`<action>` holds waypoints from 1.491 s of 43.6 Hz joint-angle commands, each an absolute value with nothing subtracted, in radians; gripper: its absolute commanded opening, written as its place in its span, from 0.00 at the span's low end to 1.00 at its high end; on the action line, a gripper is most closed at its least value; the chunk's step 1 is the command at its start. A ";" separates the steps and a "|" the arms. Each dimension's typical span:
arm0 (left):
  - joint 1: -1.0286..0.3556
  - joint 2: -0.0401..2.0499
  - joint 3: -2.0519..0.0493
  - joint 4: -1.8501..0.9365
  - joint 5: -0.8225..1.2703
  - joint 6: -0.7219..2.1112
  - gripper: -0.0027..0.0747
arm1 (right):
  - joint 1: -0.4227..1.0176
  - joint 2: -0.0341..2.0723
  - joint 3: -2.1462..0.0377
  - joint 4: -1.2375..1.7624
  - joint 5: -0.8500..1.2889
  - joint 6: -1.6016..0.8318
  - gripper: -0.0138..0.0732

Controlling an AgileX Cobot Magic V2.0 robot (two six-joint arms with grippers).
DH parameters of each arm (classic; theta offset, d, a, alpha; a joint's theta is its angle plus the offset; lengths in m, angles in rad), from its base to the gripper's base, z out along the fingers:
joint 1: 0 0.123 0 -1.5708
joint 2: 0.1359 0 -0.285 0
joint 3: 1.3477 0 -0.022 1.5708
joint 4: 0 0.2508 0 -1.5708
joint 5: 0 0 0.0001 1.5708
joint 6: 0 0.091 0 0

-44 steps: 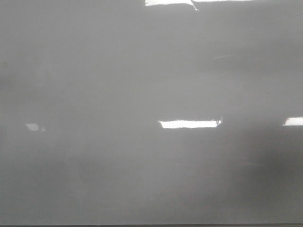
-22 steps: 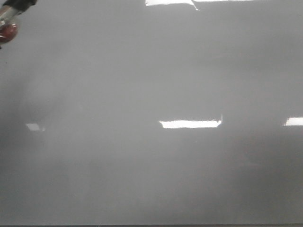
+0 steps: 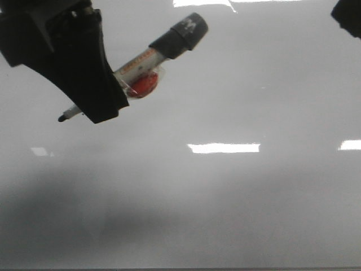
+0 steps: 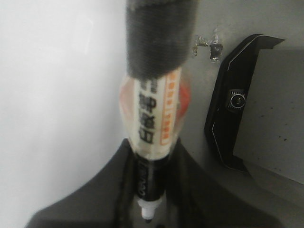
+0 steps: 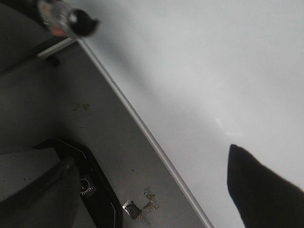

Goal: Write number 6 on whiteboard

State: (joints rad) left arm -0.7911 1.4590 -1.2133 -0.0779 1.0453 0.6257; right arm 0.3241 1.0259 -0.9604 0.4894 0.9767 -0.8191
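I will next grab the marker by its black cap end with my right gripper, because the fingers of my left gripper already cover the body of the marker near the tip.
The whiteboard fills the front view, glossy grey-white with bright light bars; no drawn line of a number 6 shows on it. My left gripper hangs over the board's far left part, shut on a marker with a black cap end, a white-and-orange label and its tip pointing down-left above the board. In the left wrist view the marker sits between the shut jaws of the left gripper. My right gripper shows only as a dark corner at the top right; in the right wrist view it is open and empty.
The whiteboard's thin edge runs beside a grey tabletop. A black angular device with a round knob lies there, also in the left wrist view. Tape scraps lie next to it.
My left gripper with the marker has come in from the top left corner and moved right and down over the board. A corner of the right gripper has appeared at the top right.
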 commanded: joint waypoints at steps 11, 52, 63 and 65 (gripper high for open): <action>-0.895 1.440 -1.254 -0.040 0.976 0.634 0.01 | 0.548 1.137 -0.995 0.546 0.842 -0.962 0.90; -0.901 1.440 -1.254 -0.040 0.926 0.680 0.15 | 0.629 1.182 -0.996 0.572 0.730 -0.964 0.15; -0.851 1.391 -1.254 -0.040 0.959 0.637 0.62 | 0.597 1.167 -0.996 0.565 0.734 -0.941 0.11; -0.822 1.365 -1.252 -0.040 0.988 0.607 0.62 | 0.570 1.154 -0.996 0.561 0.741 -0.926 0.11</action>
State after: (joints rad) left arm -0.8583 1.4424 -1.2228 -0.0305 0.9846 0.6590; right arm 0.6076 1.1973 -0.9604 0.5347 0.7670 -0.9464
